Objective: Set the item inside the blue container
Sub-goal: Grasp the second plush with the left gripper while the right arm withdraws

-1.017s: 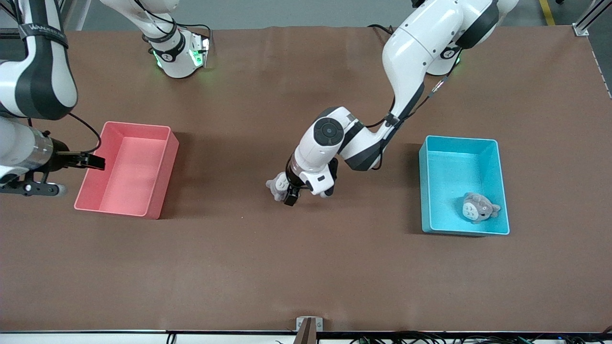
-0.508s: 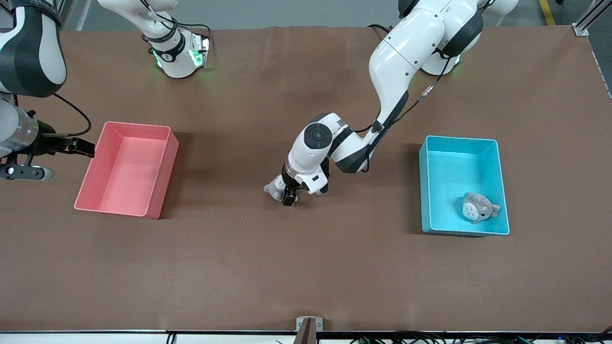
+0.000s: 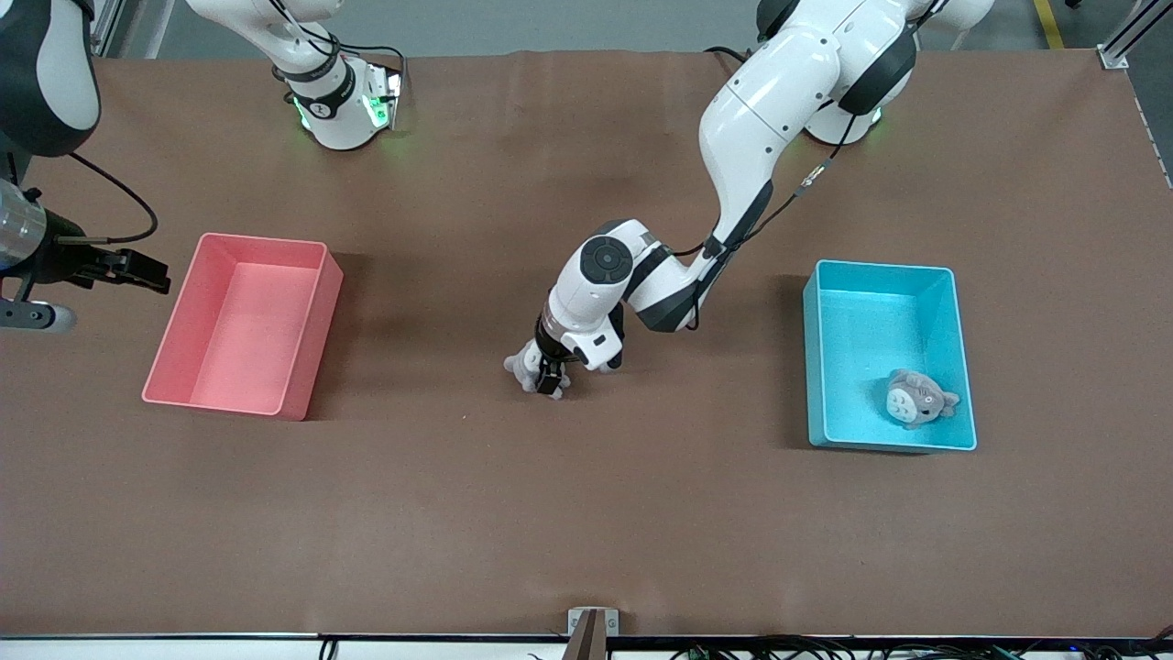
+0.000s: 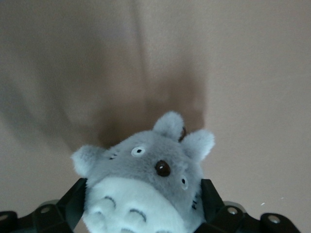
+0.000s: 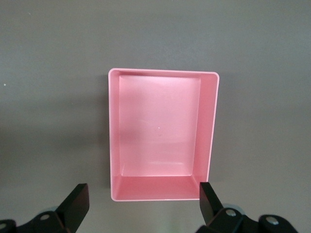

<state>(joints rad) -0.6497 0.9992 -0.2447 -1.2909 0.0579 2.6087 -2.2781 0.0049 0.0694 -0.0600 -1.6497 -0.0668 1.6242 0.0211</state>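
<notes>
I will put the plush toy into the blue container, so next my left gripper will grab the toy by its body below the head (image 4: 138, 208).
A grey and white plush toy (image 3: 520, 367) lies on the brown table near its middle. My left gripper (image 3: 550, 378) is down at it and open. In the left wrist view the toy (image 4: 146, 184) fills the gap, with one black finger (image 4: 77, 194) close on each side of it. The blue container (image 3: 812, 367) stands toward the left arm's end of the table, apart from the gripper. A second grey plush toy (image 3: 919, 397) lies in its corner nearest the front camera. My right gripper (image 3: 137, 270) hangs open and empty beside the pink bin.
The pink bin (image 3: 316, 330) stands empty toward the right arm's end of the table; in the right wrist view the pink bin (image 5: 114, 145) lies just ahead of my open right gripper (image 5: 144, 194). The grey plush toy and my left gripper are on the brown table between the two bins.
The left gripper has sunk lower around the toy and shifted slightly toward the right arm's end. The right gripper has risen higher above the table.
</notes>
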